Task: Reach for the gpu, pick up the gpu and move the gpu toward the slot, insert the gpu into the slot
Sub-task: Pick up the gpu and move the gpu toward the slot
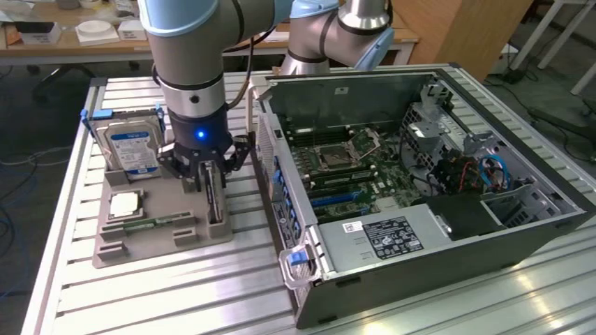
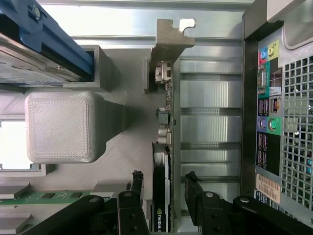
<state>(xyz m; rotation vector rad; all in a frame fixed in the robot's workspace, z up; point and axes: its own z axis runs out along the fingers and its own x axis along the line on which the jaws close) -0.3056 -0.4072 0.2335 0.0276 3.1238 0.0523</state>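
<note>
The gripper's open fingers reach down on both sides of the dark card [image 1: 214, 199], so the gripper should close on the card.
The gpu [image 2: 163, 196] is a thin dark card with a grey metal bracket [image 2: 171, 41]. It stands on edge in a slit of the grey holder [image 1: 158, 241] on the exterior view's left. My gripper [image 1: 211, 180] has come down over the gpu [image 1: 217, 204] and is open. In the wrist view my gripper [image 2: 165, 178] has one finger on each side of the card, with a small gap on both sides. The slot lies among the blue and black connectors [image 1: 337, 200] on the motherboard inside the open computer case [image 1: 521, 230].
The holder also carries a blue-and-white-labelled hard drive [image 1: 130, 146], a processor chip [image 1: 125, 204] and a green memory strip [image 1: 149, 225]. The case's rear panel with ports [image 2: 266, 112] stands close beside the holder. All rest on a slatted metal table [image 1: 186, 293].
</note>
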